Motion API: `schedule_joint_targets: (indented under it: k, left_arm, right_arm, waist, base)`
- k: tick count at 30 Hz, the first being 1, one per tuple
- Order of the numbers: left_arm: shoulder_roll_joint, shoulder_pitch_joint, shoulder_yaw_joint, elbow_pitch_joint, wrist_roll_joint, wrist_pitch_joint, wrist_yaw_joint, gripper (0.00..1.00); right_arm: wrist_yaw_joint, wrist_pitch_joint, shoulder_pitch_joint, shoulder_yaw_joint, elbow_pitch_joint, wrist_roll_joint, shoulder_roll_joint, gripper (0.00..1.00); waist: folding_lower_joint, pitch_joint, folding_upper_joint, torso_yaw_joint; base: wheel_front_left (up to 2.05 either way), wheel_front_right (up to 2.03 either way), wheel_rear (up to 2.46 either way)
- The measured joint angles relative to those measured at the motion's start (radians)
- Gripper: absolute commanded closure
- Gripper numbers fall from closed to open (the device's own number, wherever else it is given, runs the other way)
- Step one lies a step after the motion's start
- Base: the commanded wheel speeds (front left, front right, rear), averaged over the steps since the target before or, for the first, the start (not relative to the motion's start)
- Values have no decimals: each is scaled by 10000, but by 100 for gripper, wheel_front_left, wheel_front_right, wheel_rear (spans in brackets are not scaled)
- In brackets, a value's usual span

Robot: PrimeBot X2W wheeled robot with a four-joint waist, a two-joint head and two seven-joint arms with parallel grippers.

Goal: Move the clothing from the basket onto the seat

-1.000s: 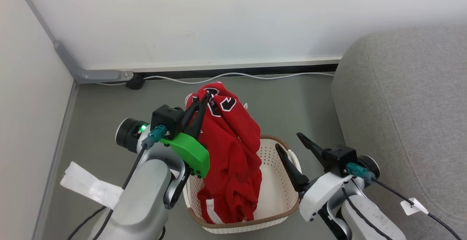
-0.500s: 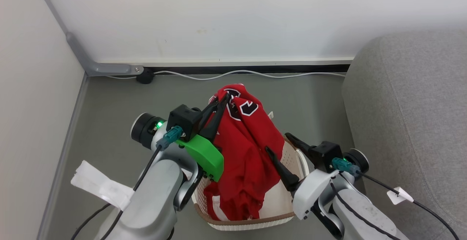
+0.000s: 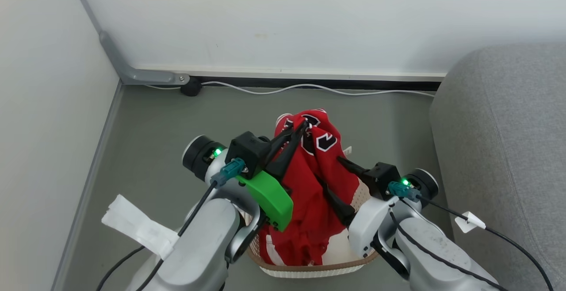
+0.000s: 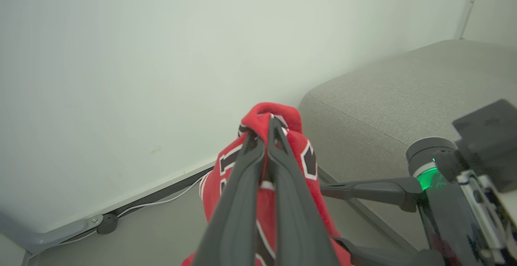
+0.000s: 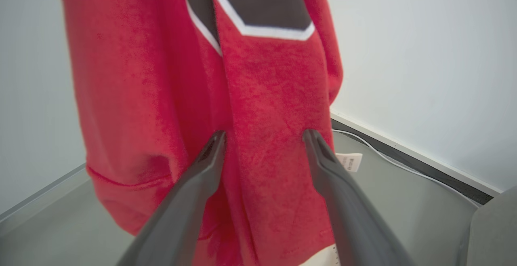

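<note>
The jersey [image 3: 309, 185] needs to go onto the seat [image 3: 501, 147], so my right gripper should grab the jersey by its hanging fold of red cloth next.
The red jersey [image 3: 309, 185] with black-and-white lettering hangs up out of the cream basket [image 3: 309, 268], lifted by its top. My left gripper [image 3: 303, 125] is shut on that top fold, as the left wrist view shows [image 4: 262, 130]. My right gripper [image 3: 329, 170] is open at the jersey's right side. In the right wrist view its fingers [image 5: 264, 134] straddle a hanging fold of the red cloth [image 5: 262, 96]. A red piece with a white stripe [image 3: 270, 247] lies low in the basket. The grey sofa [image 3: 499, 127] stands to the right.
The wall runs close behind, with a white cable [image 3: 309, 88] and a black plug [image 3: 191, 89] along its foot. A grey conduit [image 3: 132, 75] marks the left corner. White wrapping [image 3: 137, 230] hangs on my left arm. Grey floor lies between the basket and the sofa.
The camera has shifted, so the whole scene sits further right. My right gripper has come in from beside the basket to the hanging jersey. The left still holds the jersey up.
</note>
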Motion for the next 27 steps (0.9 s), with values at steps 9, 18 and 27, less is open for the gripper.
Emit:
schedule_joint_targets:
  k: [9,18,27]
  left_arm:
    - [8,-9,-382,-742,-401,144,6,100]
    - [15,-8,-464,-1039,-581,337,194,100]
    - [109,103,35,-859,-608,339,637,100]
  right_arm:
    - [0,0,-384,368,545,291,-8,0]
    - [0,0,-791,731,571,546,-17,100]
    - [0,0,-797,755,554,1045,-17,100]
  waist:
    - [0,-16,0,294]
    - [0,-31,0,358]
    - [0,-50,0,70]
  base:
    - [0,0,0]
    - [0,0,0]
    - [0,0,0]
